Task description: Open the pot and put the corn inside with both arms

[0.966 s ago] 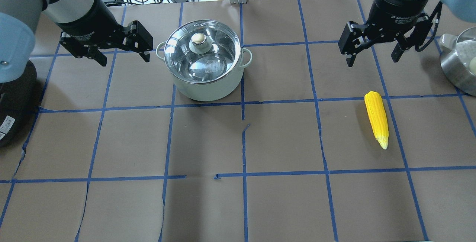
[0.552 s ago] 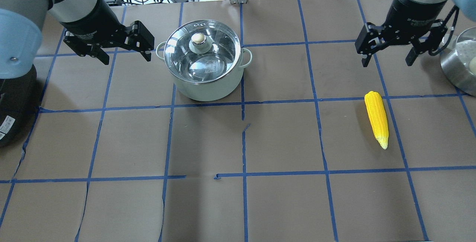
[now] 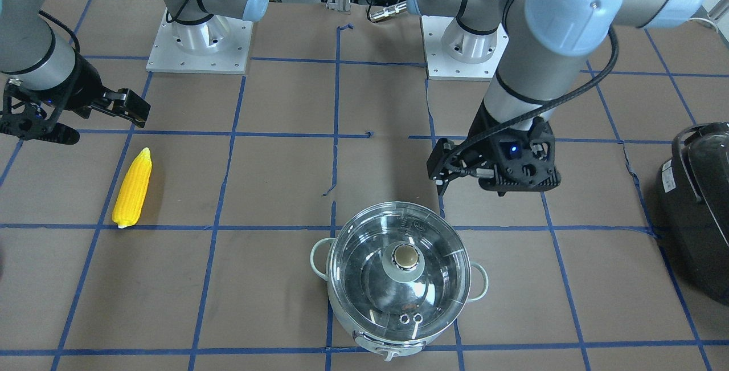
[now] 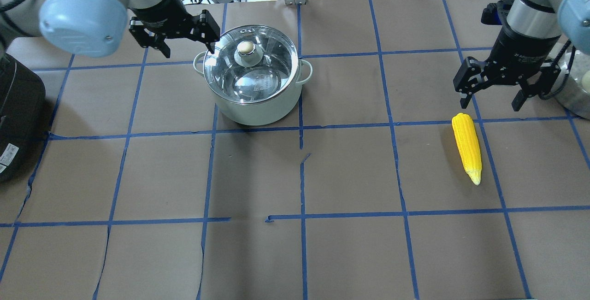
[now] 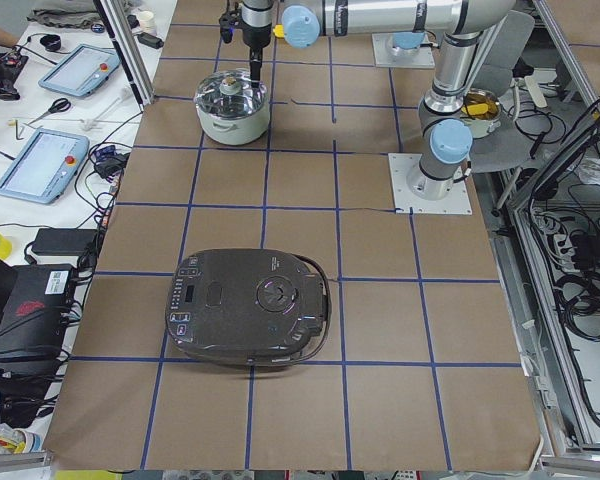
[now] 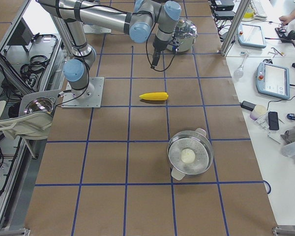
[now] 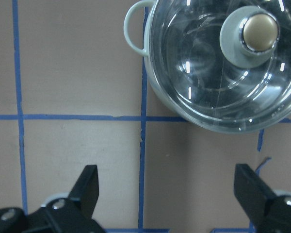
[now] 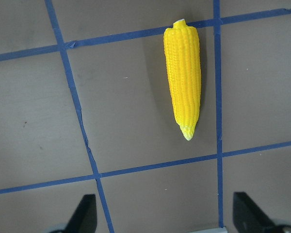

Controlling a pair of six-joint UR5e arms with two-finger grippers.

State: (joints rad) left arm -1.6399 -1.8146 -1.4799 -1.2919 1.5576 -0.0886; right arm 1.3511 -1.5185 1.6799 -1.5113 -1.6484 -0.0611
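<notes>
Next, my left gripper grabs the glass lid by its gold knob (image 3: 406, 256), to open the pot for the corn (image 3: 132, 187).
The mint-green pot (image 4: 258, 108) stands at the table's far middle, its glass lid (image 4: 267, 67) with gold knob (image 4: 246, 47) closed. My left gripper (image 4: 189, 50) is open and empty, beside the pot's left handle and apart from the knob. In the left wrist view the pot (image 7: 184, 109) lies ahead of the open gripper (image 7: 169, 194). The yellow corn (image 4: 467, 145) lies flat at the right. My right gripper (image 4: 489, 105) is open and empty, above the table just past the corn's thick end. The right wrist view shows the corn (image 8: 183, 82) ahead of the gripper (image 8: 165, 213).
A large black appliance (image 4: 14, 106) stands at the table's left edge. A steel pan (image 4: 571, 79) with a pale round thing in it sits at the right edge, close to my right arm. Blue tape lines grid the brown table.
My left gripper has moved right and farther back, up to the pot's left rim. My right gripper has moved right and nearer, down toward the corn's thick end. Pot and corn have not moved.
</notes>
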